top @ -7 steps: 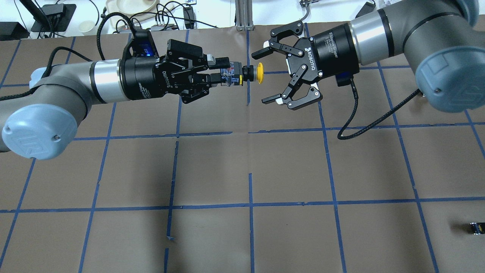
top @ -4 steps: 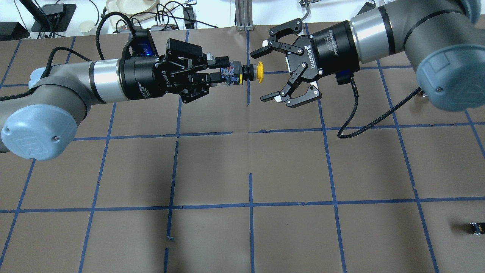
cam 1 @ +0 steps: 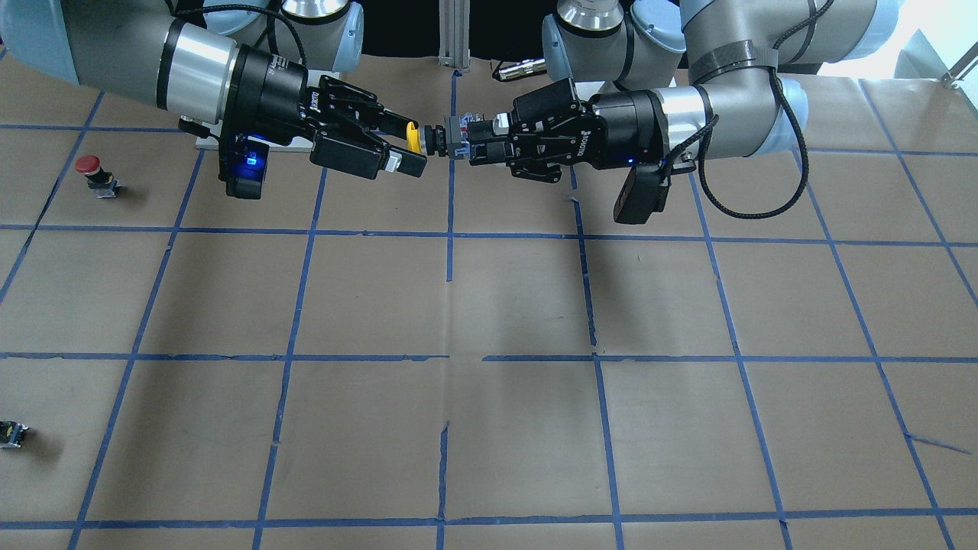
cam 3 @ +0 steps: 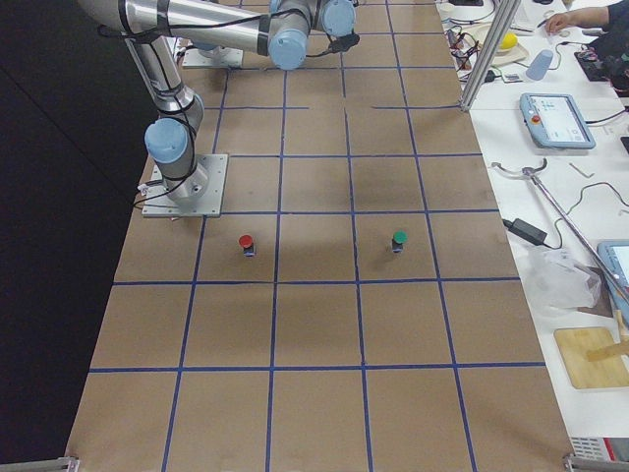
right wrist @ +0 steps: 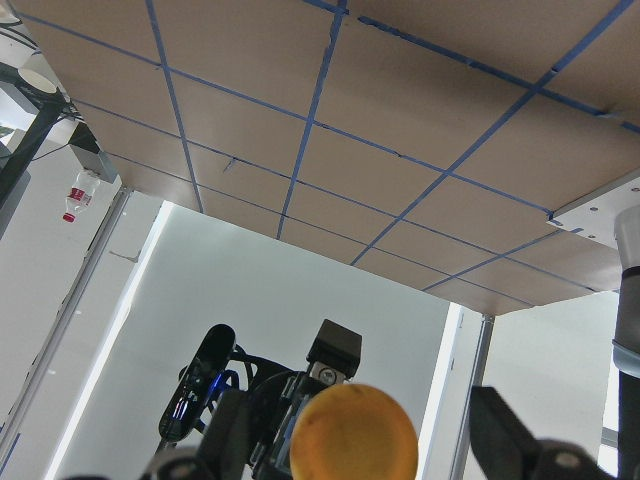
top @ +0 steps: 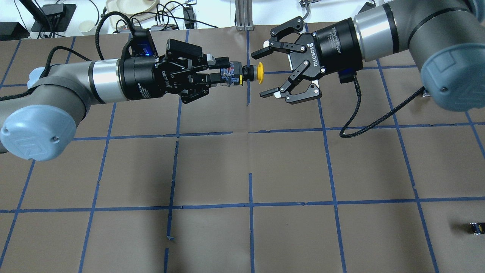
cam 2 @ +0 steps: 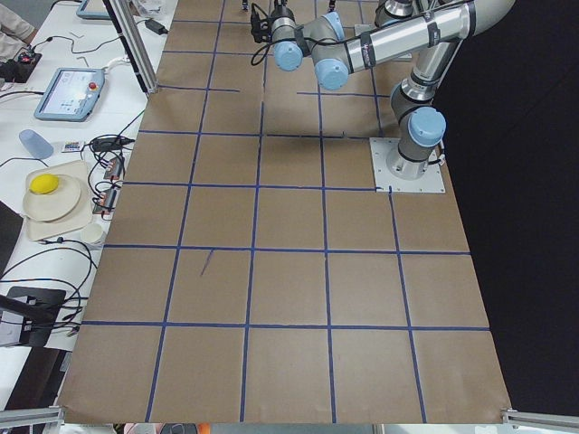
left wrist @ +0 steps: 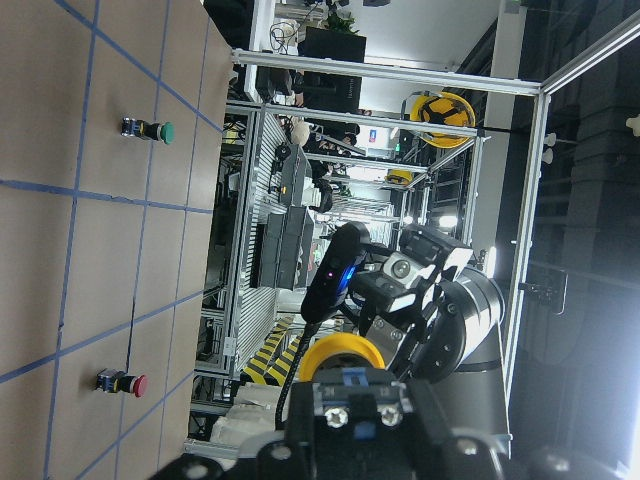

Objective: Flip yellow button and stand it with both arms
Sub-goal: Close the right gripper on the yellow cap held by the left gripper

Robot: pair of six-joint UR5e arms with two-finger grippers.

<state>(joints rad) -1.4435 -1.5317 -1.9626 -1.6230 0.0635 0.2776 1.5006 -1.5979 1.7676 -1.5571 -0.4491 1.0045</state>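
I will grab the yellow button by its cap with my right gripper, so the yellow button's contact block stays free to stand on.
The yellow button hangs level in the air, cap toward the right arm. My left gripper is shut on its grey-black contact block. My right gripper is open, one fingertip on each side of the yellow cap without touching it. In the front-facing view the button sits between the left gripper and the right gripper. The contact block fills the bottom middle of the left wrist view, with the cap showing above it, and the cap fills the bottom middle of the right wrist view.
A red-capped button stands on the brown paper on the robot's right. A green-capped button stands farther out. Blue tape lines grid the table.
The right gripper has shifted slightly and its lower finger has come a little closer to the cap. The left gripper and the button have not moved.
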